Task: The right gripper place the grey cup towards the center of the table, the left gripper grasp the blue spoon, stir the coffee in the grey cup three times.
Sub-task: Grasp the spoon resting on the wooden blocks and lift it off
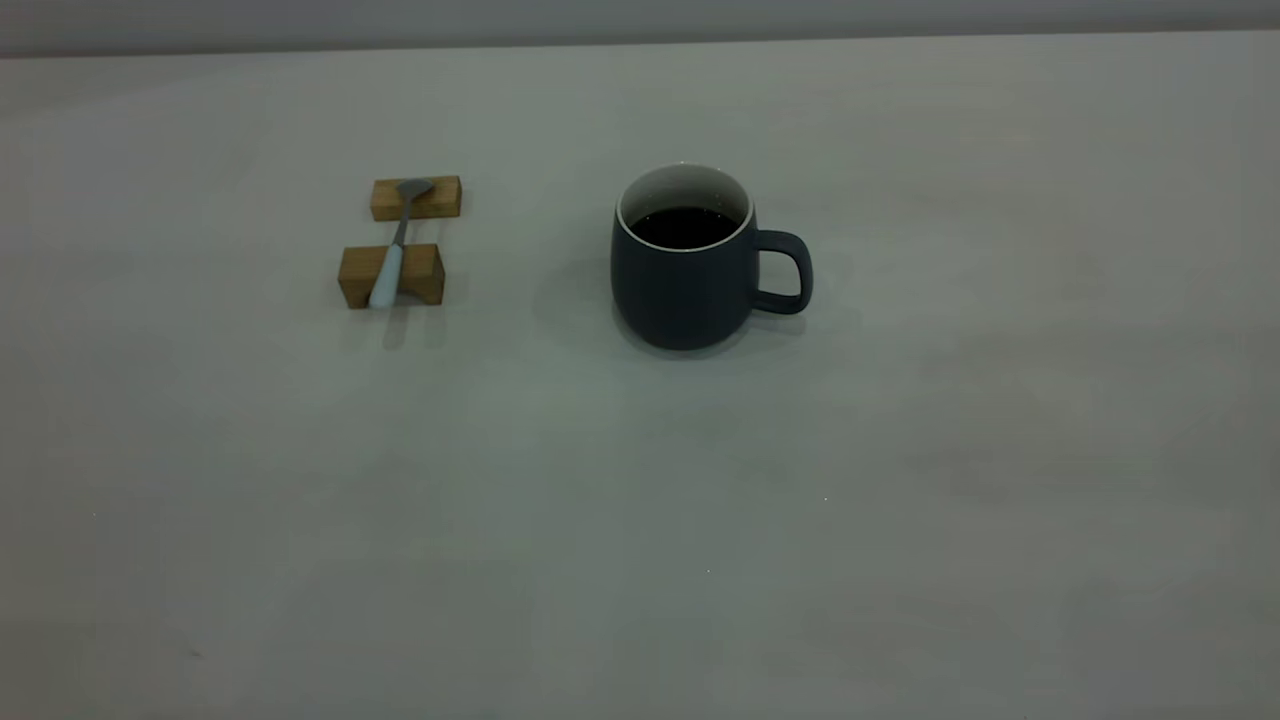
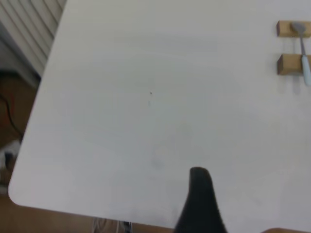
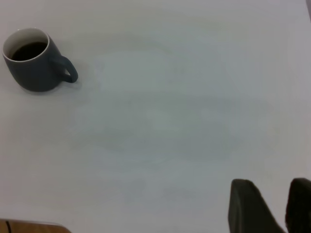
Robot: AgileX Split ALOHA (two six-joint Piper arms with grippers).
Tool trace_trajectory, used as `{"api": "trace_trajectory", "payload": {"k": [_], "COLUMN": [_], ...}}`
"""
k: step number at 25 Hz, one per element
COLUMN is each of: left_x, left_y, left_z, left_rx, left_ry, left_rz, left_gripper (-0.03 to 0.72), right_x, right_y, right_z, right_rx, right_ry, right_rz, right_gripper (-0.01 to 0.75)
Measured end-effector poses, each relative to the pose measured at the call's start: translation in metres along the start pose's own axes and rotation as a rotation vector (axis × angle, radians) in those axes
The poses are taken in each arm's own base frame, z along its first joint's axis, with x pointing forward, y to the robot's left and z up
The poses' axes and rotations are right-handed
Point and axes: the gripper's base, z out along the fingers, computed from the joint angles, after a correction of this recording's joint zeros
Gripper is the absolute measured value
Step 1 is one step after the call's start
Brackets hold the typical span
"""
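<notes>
I will next grab the blue spoon by its light blue handle point(image 1: 386, 277) with my left gripper, so it can stir the coffee in the grey cup point(image 1: 680, 290).
The grey cup point(image 1: 680, 290) stands upright near the middle of the table point(image 1: 640, 520), with its handle toward the right arm's side. Dark coffee point(image 1: 683, 226) fills its lower part. The blue spoon point(image 1: 388, 272) lies across two wooden blocks to the left of the cup, bowl on the far block. Neither gripper shows in the exterior view. My right gripper point(image 3: 270, 183) hovers open over bare table, far from the cup point(image 3: 36, 73), and holds nothing. My left gripper point(image 2: 200, 204) shows only as one black part, well away from the spoon point(image 2: 305, 65).
The two wooden blocks point(image 1: 416, 198) point(image 1: 365, 275) carry the spoon. In the left wrist view the table's rounded corner point(image 2: 14, 194) and side edge show, with floor beyond. Wide bare tabletop lies in front of the cup and to its right.
</notes>
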Motion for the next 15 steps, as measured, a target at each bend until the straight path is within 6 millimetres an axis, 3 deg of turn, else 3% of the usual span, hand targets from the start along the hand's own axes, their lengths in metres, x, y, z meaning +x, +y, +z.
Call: {"api": "trace_trajectory", "payload": {"k": [5, 9, 15], "left_x": [-0.054, -0.087, -0.112], "left_y": [-0.016, -0.035, -0.084], "left_z": [0.063, 0.127, 0.223], "left_rx": [0.012, 0.039, 0.066], "left_ry": [0.171, 0.297, 0.462], "left_rz": [0.003, 0.023, 0.103], "left_gripper": [0.668, 0.668, 0.668], "right_x": [0.000, 0.000, 0.000], "right_y": [0.000, 0.000, 0.000], "right_z": [0.000, 0.000, 0.000], "right_rx": [0.000, 0.000, 0.000], "right_ry": [0.000, 0.000, 0.000], "right_rz": [0.001, 0.001, 0.001], "right_gripper": [0.231, 0.235, 0.236]}}
